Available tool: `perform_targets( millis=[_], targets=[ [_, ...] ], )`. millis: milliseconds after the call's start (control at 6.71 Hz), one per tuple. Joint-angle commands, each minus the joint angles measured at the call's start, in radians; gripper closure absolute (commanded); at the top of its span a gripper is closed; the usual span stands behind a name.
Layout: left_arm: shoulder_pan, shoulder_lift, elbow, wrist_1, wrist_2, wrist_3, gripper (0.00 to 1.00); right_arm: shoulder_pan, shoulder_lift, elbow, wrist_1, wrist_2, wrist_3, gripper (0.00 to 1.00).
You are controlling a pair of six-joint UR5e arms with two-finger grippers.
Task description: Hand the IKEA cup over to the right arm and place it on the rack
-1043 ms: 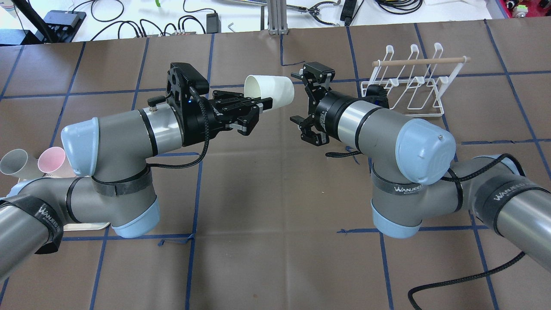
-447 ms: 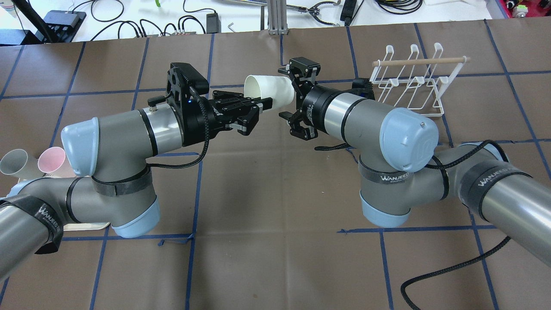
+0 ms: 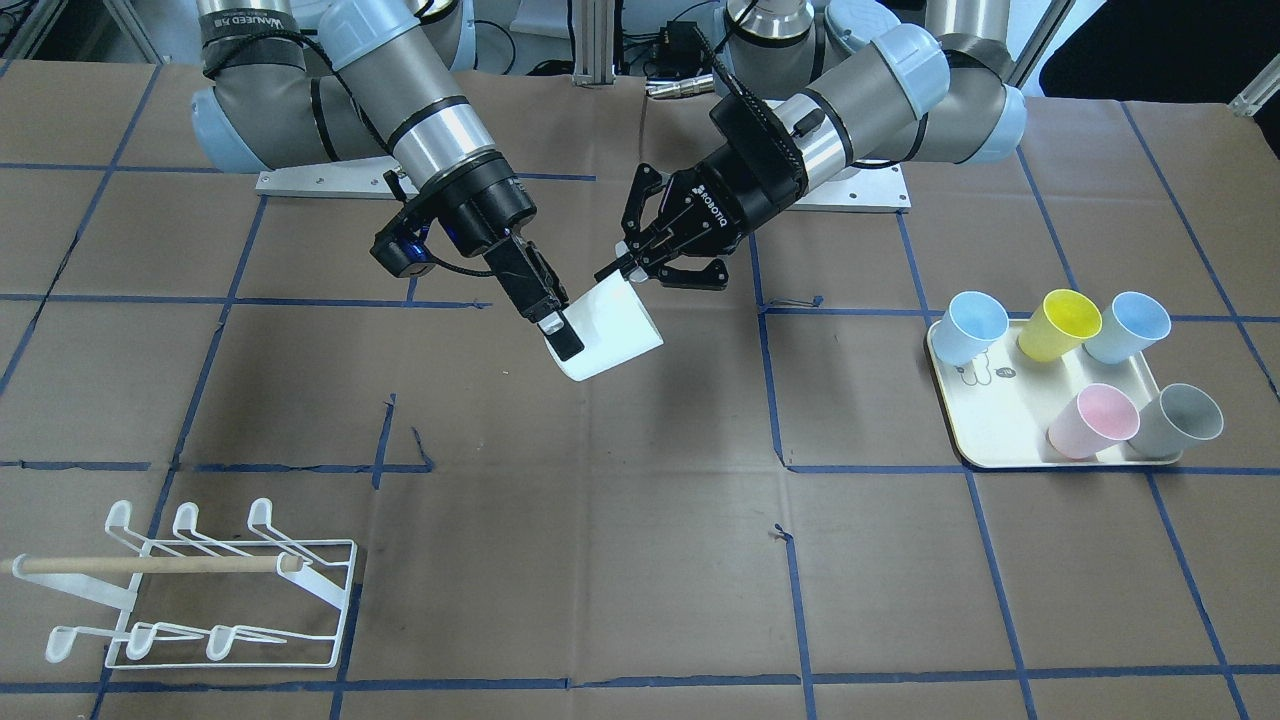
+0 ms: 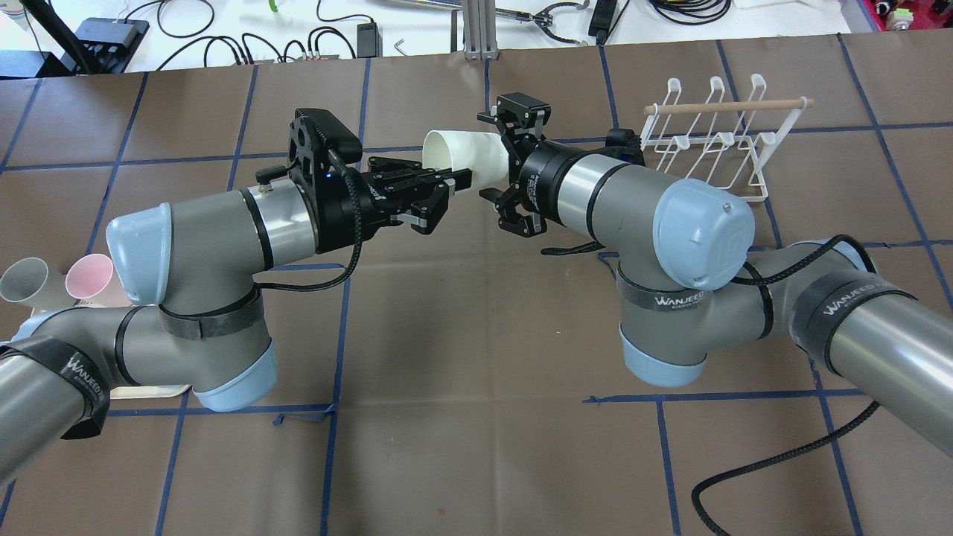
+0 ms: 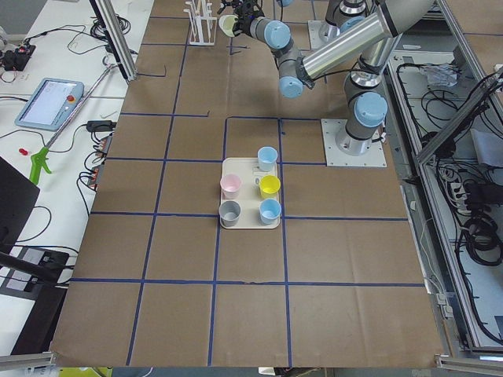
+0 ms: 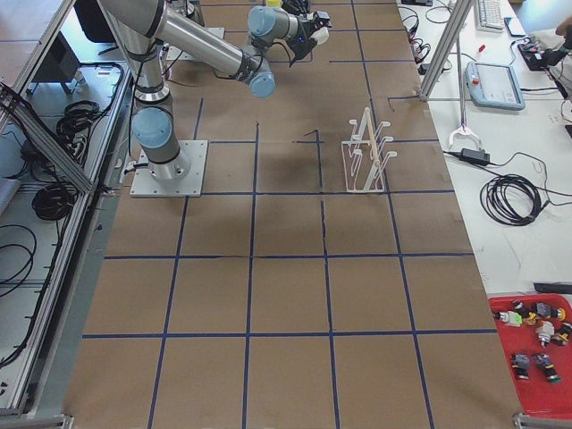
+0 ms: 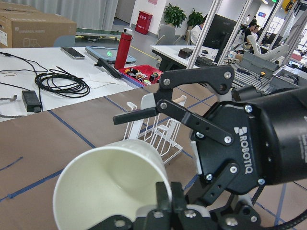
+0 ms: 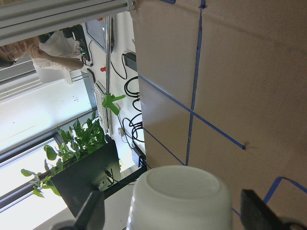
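Next, my right gripper grabs the white cup by its base [image 8: 180, 191] to carry the cup over to the rack.
A white cup [image 4: 467, 152] lies on its side in the air, mouth toward my left arm. My left gripper [image 4: 456, 180] is shut on its rim, one finger inside, as the left wrist view [image 7: 165, 201] shows. My right gripper [image 4: 493, 158] is open, its jaws either side of the cup's base and apart from it. The right wrist view shows the base [image 8: 180, 196] between the two fingers [image 8: 91, 211]. The front view shows the cup [image 3: 615, 335] between both grippers. The white wire rack [image 4: 715, 141] with its wooden handle stands behind my right arm and carries no cups.
A cream tray [image 3: 1000, 450] with several coloured cups sits on my left side; a grey cup [image 4: 22, 279] and a pink cup [image 4: 89, 275] show beside my left arm. Cables and tools lie beyond the table's far edge.
My right arm has moved left toward the cup, and its open jaws now straddle the cup's base. My left arm and the cup have not moved.
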Motion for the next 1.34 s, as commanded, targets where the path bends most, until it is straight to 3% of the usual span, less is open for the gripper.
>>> perform_targets(
  millis=[0,894,1043,1192],
  targets=[
    [0.0,0.002,0.0,0.0,0.0,-0.01,0.99,0.018,0.014,-0.001,0.0,0.0,0.0,0.0],
    [-0.002,0.003,0.0,0.0,0.0,-0.014,0.98,0.024,0.035,-0.042,0.015,-0.002,-0.001,0.0],
    [-0.002,0.002,0.0,0.0,0.0,-0.015,0.98,0.024,0.034,-0.042,0.015,-0.002,-0.009,0.12],
    [-0.002,0.003,0.0,0.0,0.0,-0.015,0.98,0.024,0.035,-0.042,0.015,0.002,-0.012,0.32]
  ],
)
